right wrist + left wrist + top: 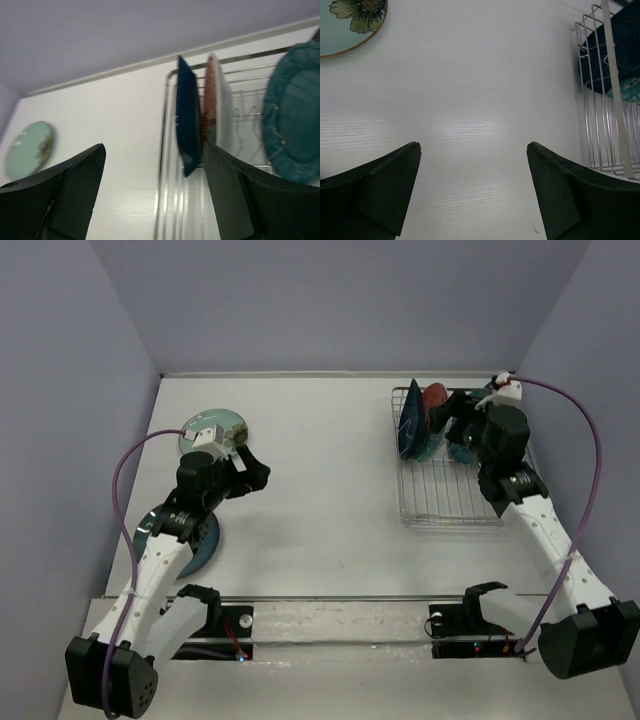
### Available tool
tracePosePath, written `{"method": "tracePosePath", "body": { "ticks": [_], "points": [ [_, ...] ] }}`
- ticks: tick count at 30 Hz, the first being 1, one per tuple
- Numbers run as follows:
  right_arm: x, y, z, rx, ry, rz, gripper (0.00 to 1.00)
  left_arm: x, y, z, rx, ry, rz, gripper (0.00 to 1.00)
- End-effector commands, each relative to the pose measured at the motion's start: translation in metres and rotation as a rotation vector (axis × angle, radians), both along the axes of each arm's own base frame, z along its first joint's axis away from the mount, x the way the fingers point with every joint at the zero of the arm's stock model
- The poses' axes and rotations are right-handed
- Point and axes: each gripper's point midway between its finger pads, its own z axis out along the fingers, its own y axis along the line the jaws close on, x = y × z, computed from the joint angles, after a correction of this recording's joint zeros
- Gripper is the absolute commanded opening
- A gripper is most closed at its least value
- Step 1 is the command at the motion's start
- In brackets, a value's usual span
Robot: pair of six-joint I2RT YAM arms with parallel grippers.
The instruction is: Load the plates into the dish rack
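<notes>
I need to reach the mint-green flower plate with my left gripper and grab it by its rim away from the rack. The plate's flower side then stays free for handing it to my right gripper.
The silver wire dish rack [450, 502] stands at the back right. In it stand on edge a navy plate [410, 425], a red plate [436, 397] and a teal scalloped plate [295, 130]. My right gripper [443, 422] is open and empty above the rack, next to these plates; its view shows the navy plate [189, 120] and red plate [212, 95] ahead. A mint-green flower plate [226, 421] and a blue-teal round plate [200, 540] lie flat at the left, partly under my left arm. My left gripper [258, 468] is open and empty over bare table. The cream plate is out of view.
Purple walls close in the table at the back and both sides. A rail with two black mounts [320, 620] runs along the near edge. In the left wrist view the rack [605, 125] is at the right and the mint-green plate [345, 25] at the top left.
</notes>
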Motion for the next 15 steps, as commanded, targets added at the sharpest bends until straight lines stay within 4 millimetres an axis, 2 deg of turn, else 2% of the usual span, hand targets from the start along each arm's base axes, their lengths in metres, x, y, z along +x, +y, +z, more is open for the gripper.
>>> {"method": "tracePosePath", "body": {
  "ticks": [1, 4, 6, 9, 11, 12, 15],
  "points": [
    [-0.044, 0.062, 0.02, 0.222, -0.11, 0.358, 0.84, 0.025, 0.02, 0.012, -0.105, -0.032, 0.112, 0.98],
    [-0.061, 0.074, 0.021, 0.267, -0.149, 0.444, 0.84, 0.046, 0.045, 0.003, -0.138, -0.006, 0.23, 0.98],
    [-0.071, 0.08, 0.014, 0.279, -0.151, 0.494, 0.84, 0.056, 0.06, -0.003, -0.179, 0.012, 0.314, 0.98],
    [-0.081, 0.087, 0.009, 0.287, -0.146, 0.547, 0.84, 0.076, 0.1, -0.026, -0.218, 0.058, 0.483, 0.97],
    [-0.087, 0.096, 0.004, 0.309, -0.127, 0.613, 0.84, 0.085, 0.127, -0.03, -0.21, 0.072, 0.575, 0.97],
    [-0.088, 0.098, 0.003, 0.313, -0.124, 0.628, 0.84, 0.089, 0.137, -0.043, -0.202, 0.112, 0.618, 0.97],
    [-0.088, 0.104, 0.0, 0.329, -0.098, 0.66, 0.84, 0.101, 0.164, -0.042, -0.145, 0.102, 0.72, 0.95]
  ]
}}
